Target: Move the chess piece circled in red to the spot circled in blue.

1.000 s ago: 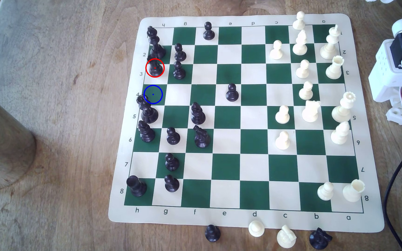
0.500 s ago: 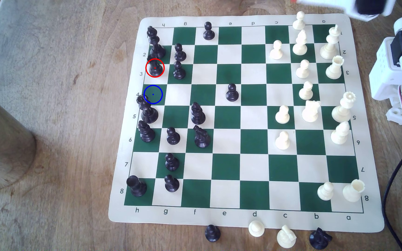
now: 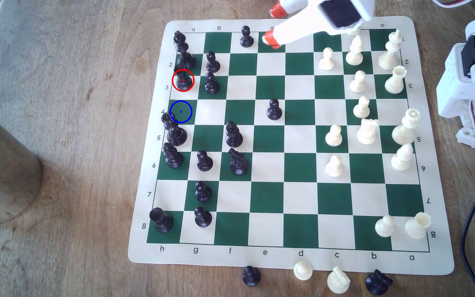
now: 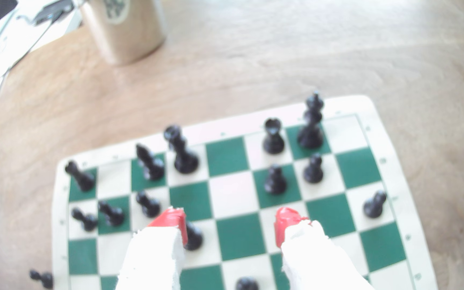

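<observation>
The robot's gripper will next take hold of the black rook by its round top (image 3: 179, 69). Then the gripper should move the black rook to the spot circled in blue (image 3: 181, 112).
The chess piece (image 3: 183, 80), a glossy black rook inside a red ring, stands on a cream square at the board's left edge in the exterior view. It appears upright in the wrist view as the chess piece (image 4: 273, 136). The spot (image 3: 181, 111), a green square with a blue ring and dot, lies one square nearer, and the wrist view shows the spot (image 4: 226, 156) bare. My gripper (image 3: 273, 25) hangs open over the board's far edge, well to the right of the rook. In the wrist view the gripper (image 4: 229, 226) holds nothing between its red fingertips (image 4: 172, 223).
A black king (image 3: 183, 48) stands just behind the rook, and two black pawns (image 3: 211, 71) stand beside it. A black queen (image 3: 173, 128) leans over the spot's near edge. A shiny cylinder (image 3: 2, 171) stands on the table (image 3: 73, 128) at left. Captured pieces (image 3: 337, 280) lie by the mat's front edge.
The arm has swung in from the exterior view's top right, and the open gripper now hangs over the board's far edge. No chess piece has moved.
</observation>
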{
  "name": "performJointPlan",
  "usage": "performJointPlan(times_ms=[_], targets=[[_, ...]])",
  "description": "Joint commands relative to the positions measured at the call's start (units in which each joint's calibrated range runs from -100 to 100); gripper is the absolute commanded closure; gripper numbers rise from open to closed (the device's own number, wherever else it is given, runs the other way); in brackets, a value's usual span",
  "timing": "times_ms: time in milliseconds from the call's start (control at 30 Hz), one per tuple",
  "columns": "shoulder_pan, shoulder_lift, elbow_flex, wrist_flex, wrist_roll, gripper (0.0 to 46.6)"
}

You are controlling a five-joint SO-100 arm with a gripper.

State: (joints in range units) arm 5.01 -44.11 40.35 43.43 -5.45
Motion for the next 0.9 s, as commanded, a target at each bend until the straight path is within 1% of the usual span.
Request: performJointPlan(times_ms=[0,33,133,167,233,333,467,700,733,800,867], targets=[[0.89,12.53,-17.42,2.11,-1.12,29.1],[1.28,17.03,-22.49,3.26,-1.90,29.4],[1.59,23.32,-29.84,5.06,-3.32,29.6],[1.75,26.71,-33.37,5.80,-4.20,29.5],[2.14,29.85,-35.91,5.88,-4.79,29.3],[3.32,36.47,-39.90,5.22,-4.93,29.1],[3.86,42.25,-40.90,2.44,-4.49,28.6],[3.71,47.85,-44.43,-0.35,-4.74,27.8],[3.71,48.36,-45.07,-0.76,-4.74,27.5],[3.47,50.06,-45.97,-3.30,-4.84,25.3],[3.39,51.50,-46.61,-4.69,-4.84,24.8]])
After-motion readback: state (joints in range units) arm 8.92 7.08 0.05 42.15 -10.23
